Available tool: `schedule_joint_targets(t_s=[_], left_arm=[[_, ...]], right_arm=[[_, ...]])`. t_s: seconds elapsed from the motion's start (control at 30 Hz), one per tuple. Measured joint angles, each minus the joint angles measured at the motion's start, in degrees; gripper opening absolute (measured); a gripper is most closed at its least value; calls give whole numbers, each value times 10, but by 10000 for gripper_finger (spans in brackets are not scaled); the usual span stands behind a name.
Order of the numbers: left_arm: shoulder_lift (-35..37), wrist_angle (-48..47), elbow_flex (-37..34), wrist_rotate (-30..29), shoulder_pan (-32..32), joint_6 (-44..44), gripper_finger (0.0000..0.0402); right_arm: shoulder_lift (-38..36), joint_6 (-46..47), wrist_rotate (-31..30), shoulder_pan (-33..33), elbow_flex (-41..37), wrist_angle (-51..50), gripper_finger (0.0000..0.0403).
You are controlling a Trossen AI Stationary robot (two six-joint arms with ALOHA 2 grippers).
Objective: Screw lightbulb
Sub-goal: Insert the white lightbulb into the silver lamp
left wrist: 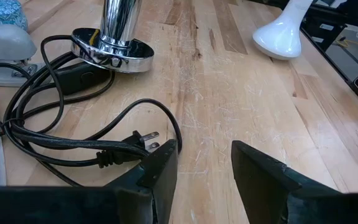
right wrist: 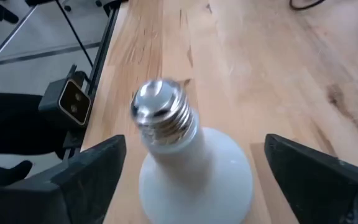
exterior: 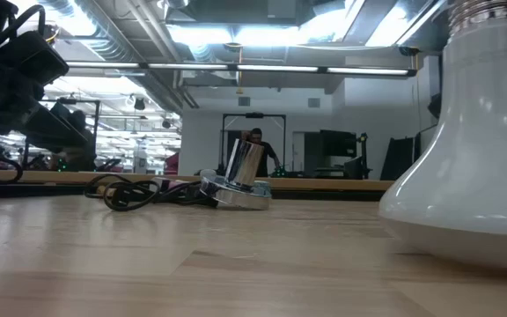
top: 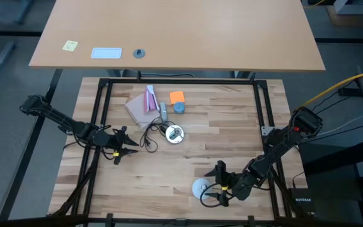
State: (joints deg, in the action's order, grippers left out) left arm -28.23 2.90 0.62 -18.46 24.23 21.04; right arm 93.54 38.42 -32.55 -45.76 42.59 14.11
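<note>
My right gripper grabs the bulb by its white neck (right wrist: 183, 157) next, to screw the lightbulb into the socket.
The lightbulb (top: 200, 188) stands on its white globe near the table's near edge, with its silver screw base (right wrist: 160, 115) pointing up. It also shows in the low view (exterior: 473, 158). My right gripper (top: 212, 184) is open, with one finger on either side of the bulb (right wrist: 194, 174) and apart from it. The round silver socket (top: 174, 133) stands at the table's middle, with its black cord (left wrist: 55, 134) and plug (left wrist: 145, 140) lying beside it. My left gripper (top: 130, 142) is open and empty left of the socket, its fingers (left wrist: 160, 168) beside the plug.
An orange block (top: 177, 96), a pink packet (top: 150, 98) and a small blue-grey round piece (top: 179, 108) lie at the far middle. Black frame rails (top: 99, 113) run along the table's sides. Bare wood lies between the socket and the bulb.
</note>
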Motion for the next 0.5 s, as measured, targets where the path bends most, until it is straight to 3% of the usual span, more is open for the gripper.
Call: schedule_joint_targets(t_s=[0.17,0.5], left_arm=[[0,0,0,0,0,0,143],[0,0,0,0,0,0,143]], right_arm=[[0,-9,-9,0,0,6,388],[65,-39,-20,0,0,122,387]])
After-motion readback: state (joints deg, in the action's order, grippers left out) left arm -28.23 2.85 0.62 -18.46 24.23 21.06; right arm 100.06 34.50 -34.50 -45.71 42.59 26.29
